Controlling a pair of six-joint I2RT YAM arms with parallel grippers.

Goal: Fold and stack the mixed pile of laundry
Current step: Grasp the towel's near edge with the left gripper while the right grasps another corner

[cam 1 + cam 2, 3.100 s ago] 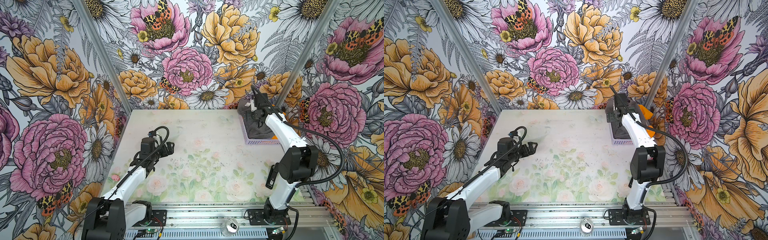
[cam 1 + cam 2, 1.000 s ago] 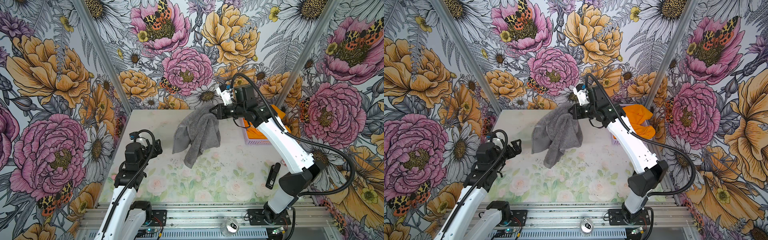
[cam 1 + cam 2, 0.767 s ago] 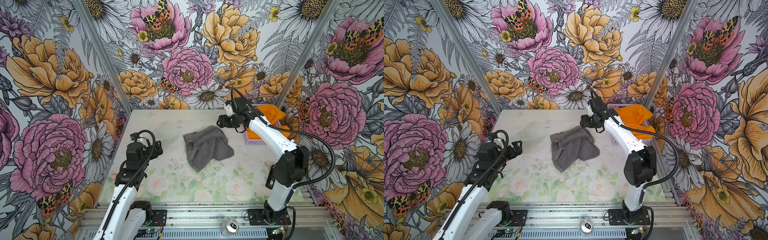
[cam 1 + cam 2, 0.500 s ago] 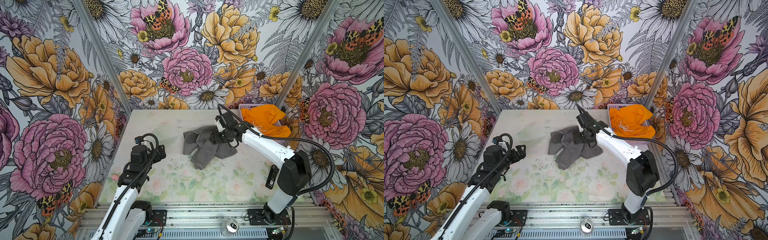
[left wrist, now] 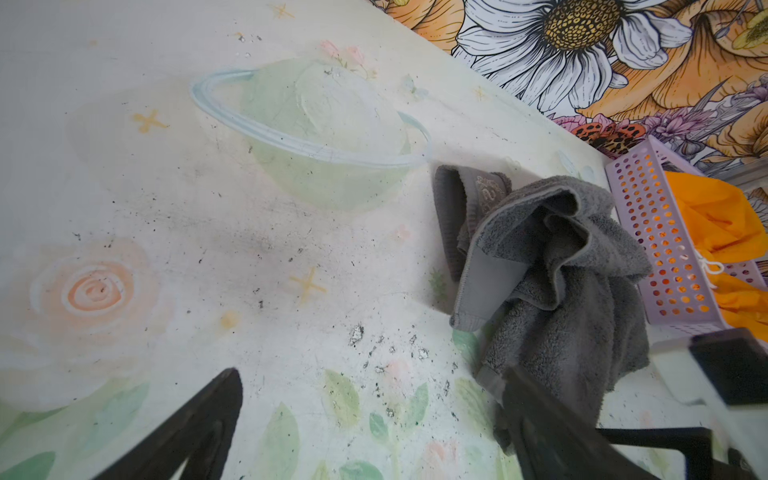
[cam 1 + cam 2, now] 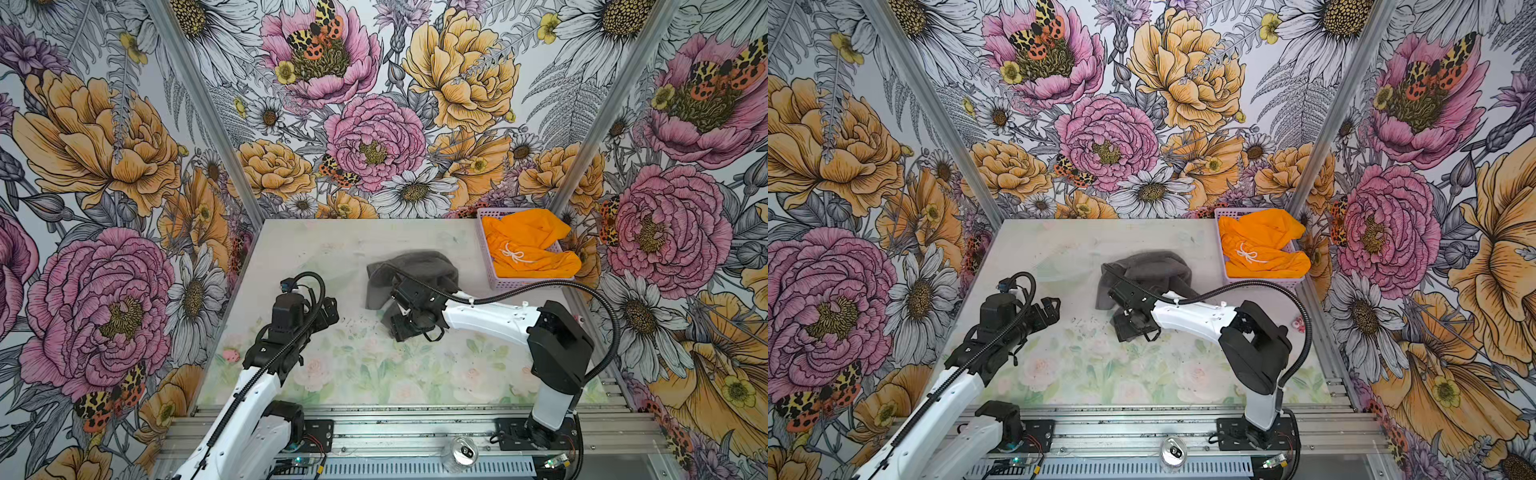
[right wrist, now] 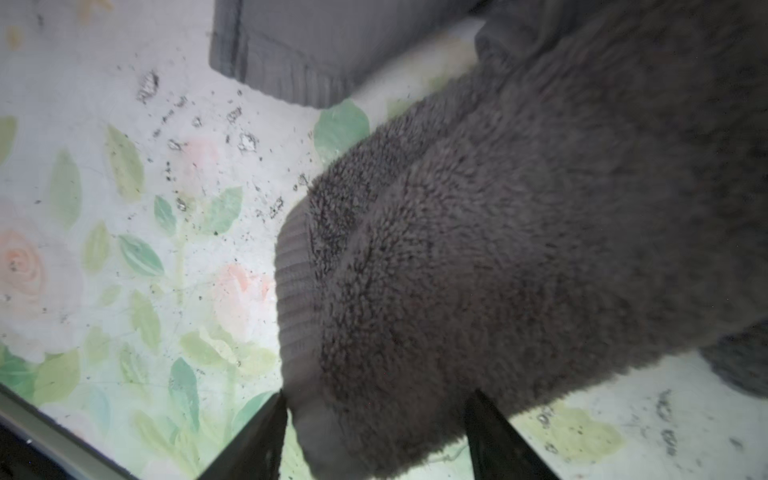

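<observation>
The dark grey towel needs its crumple drawn open for folding, so my right gripper should next grab the towel by its near hemmed end (image 6: 390,321) (image 7: 301,320).
The dark grey towel (image 6: 411,266) (image 6: 1146,266) lies crumpled on the table just right of the middle. My right gripper (image 6: 404,328) (image 6: 1133,328) is down at its near end. In the right wrist view a thick terry fold (image 7: 498,249) fills the gap of that gripper (image 7: 378,419), whose jaws stand wide apart. My left gripper (image 6: 328,309) (image 6: 1050,309) hovers open to the towel's left, with bare table in its gap (image 5: 372,374). The orange shorts (image 6: 528,245) (image 6: 1262,241) (image 5: 715,220) sit bunched in the basket, white drawstring on top.
The lavender perforated basket (image 6: 515,283) (image 6: 1258,282) (image 5: 660,232) stands at the back right corner of the table (image 6: 332,245). Floral walls close in three sides. A drinks can (image 6: 462,451) sits on the front metal rail.
My right gripper carried the towel from the basket, let it drop mid-table, then came down at its near end. My left arm drew back a little.
</observation>
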